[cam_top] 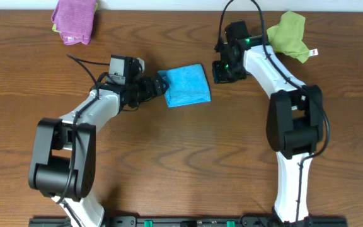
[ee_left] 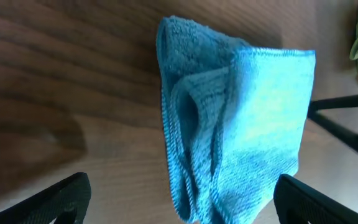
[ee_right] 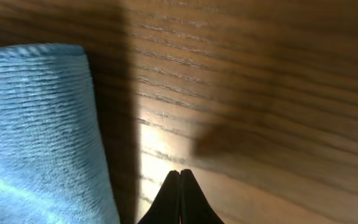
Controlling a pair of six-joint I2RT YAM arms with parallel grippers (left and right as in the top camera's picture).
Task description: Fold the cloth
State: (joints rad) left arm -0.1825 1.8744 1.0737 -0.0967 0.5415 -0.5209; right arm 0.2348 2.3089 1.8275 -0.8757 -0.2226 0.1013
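Next, my left gripper grabs the folded cloth by its near end (cam_top: 178, 102) (ee_left: 221, 203) and pinches all stacked layers, so it stays folded onto the purple cloth.
The cloth (cam_top: 186, 84) is a sky-blue towel lying folded into a small thick rectangle on the wooden table. My left gripper (cam_top: 159, 88) stands open at its left edge. In the left wrist view the cloth (ee_left: 241, 143) shows several stacked layers, its near end lying between my spread fingers (ee_left: 61, 199) without touching them. My right gripper (cam_top: 222, 69) is just right of the cloth, shut with nothing in it. In the right wrist view the closed fingertips (ee_right: 179, 177) hover over bare wood, with the cloth (ee_right: 36, 137) to their left.
A purple cloth (cam_top: 74, 19) lies at the table's back left. A yellow-green cloth (cam_top: 290, 34) with a white tag lies at the back right, behind my right arm. The table's front half is bare wood.
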